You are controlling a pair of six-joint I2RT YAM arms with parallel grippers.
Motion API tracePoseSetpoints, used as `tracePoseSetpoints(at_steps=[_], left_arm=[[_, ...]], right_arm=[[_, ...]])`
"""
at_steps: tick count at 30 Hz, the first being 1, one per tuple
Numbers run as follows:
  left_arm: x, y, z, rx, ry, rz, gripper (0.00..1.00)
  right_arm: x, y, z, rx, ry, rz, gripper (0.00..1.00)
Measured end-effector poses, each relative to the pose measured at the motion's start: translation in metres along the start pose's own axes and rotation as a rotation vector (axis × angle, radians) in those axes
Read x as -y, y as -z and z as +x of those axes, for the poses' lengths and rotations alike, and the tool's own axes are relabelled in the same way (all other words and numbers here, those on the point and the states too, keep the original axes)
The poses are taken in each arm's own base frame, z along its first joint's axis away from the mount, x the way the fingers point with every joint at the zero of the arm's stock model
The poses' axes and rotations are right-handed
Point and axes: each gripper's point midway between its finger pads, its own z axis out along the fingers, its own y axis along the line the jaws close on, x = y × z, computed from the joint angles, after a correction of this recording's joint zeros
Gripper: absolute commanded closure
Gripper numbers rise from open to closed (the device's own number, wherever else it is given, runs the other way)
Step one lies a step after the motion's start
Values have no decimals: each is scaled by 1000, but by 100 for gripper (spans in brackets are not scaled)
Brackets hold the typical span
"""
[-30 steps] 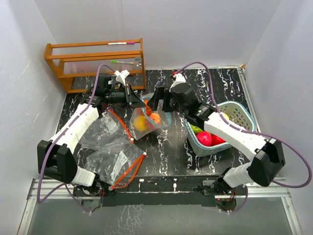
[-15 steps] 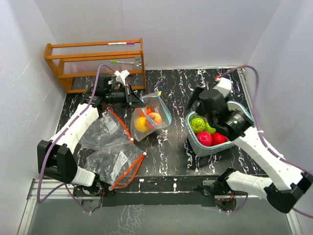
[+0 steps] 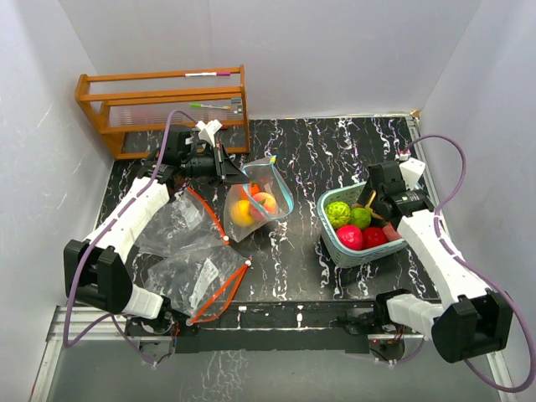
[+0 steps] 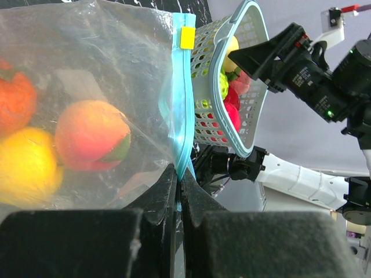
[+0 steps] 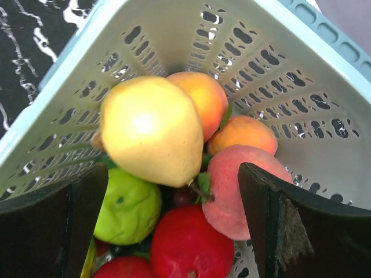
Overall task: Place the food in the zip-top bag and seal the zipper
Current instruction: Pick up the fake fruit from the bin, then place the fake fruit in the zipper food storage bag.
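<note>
My right gripper should grab the yellow pear (image 3: pixel 370 200) (image 5: pixel 151 130) across its round sides from above, so the pear's far side stays free to go into the bag.
A clear zip-top bag (image 3: pixel 255 203) with a blue zipper stands open-mouthed at mid-table. It holds an orange-peach fruit (image 4: pixel 93 136), a yellow one (image 4: pixel 26 168) and a red-orange one (image 4: pixel 14 98). My left gripper (image 3: pixel 237 173) (image 4: pixel 178 171) is shut on the bag's blue zipper rim (image 4: pixel 181 104). More food lies in the teal basket (image 3: pixel 343 251): a yellow pear (image 5: pixel 151 130), a pink peach (image 5: pixel 232 191), a red fruit (image 5: pixel 191 243) and a green one (image 5: pixel 124 208). My right gripper (image 3: pixel 374 205) (image 5: pixel 174 174) hangs open just above this pile, with nothing held.
A wooden rack (image 3: pixel 163 105) stands at the back left. Two empty clear bags with red zippers (image 3: pixel 172 222) (image 3: pixel 205 280) lie flat at the front left. White walls close in on three sides.
My right arm has swung from over the zip-top bag to the right and now reaches down into the basket, still open. The left gripper and the bag have not moved.
</note>
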Motion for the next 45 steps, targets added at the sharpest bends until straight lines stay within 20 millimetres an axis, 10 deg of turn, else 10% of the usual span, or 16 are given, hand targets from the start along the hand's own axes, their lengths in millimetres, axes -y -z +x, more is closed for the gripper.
tracePoseSetpoints(at_steps=[14, 22, 37, 45], left_arm=[[-1, -1, 1, -3, -4, 2, 100], [-2, 0, 3, -7, -9, -1, 100], [-3, 0, 3, -8, -6, -6, 100], [-4, 0, 3, -6, -5, -11, 100]], right_arm=[[1, -53, 0, -17, 2, -77, 2], [-6, -56, 2, -8, 17, -134, 36], [-38, 66, -94, 220, -42, -474, 51], [-133, 126, -52, 89, 77, -903, 51]])
